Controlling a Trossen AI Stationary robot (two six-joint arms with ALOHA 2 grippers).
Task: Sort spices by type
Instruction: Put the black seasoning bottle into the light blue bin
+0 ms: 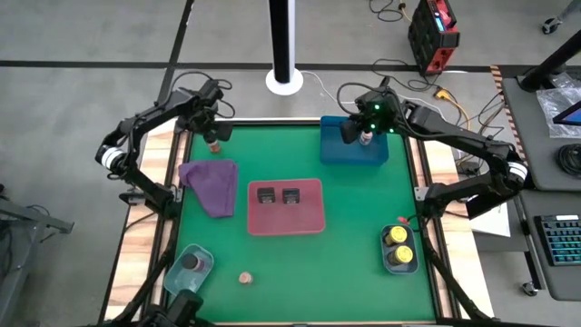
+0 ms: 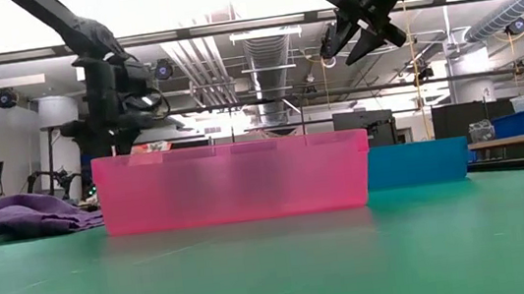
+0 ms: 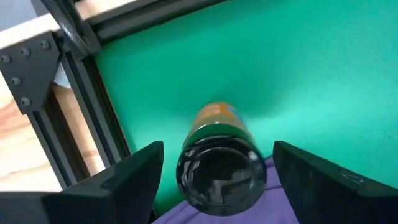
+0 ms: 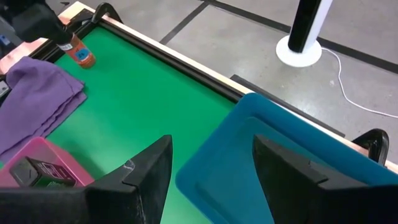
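My left gripper grabs the dark shaker by its black cap [image 3: 221, 175] next. Then I sort the shaker into the pale blue tray.
A dark brownish shaker [image 3: 217, 158] with a black cap and orange label stands on the green mat near the far left corner [image 1: 215, 145], beside a purple cloth [image 1: 211, 186]. My left gripper [image 3: 217, 149] is open, one finger on either side of the shaker, with a gap showing on each side. My right gripper [image 4: 211, 140] is open and holds nothing, raised above the blue tray [image 1: 340, 150]. A small brownish container [image 1: 366, 138] shows in that tray right under it. Two black tins [image 1: 278, 194] sit in the red tray [image 1: 309, 218].
Two yellow-capped jars [image 1: 397, 247] stand in the grey-blue tray [image 1: 413, 263] near the right edge. A pale blue tray [image 1: 177, 277] at the near left holds one jar [image 1: 192, 262]. A pale tan jar [image 1: 244, 278] stands alone on the mat. The table's metal frame [image 3: 93, 124] runs close to the shaker.
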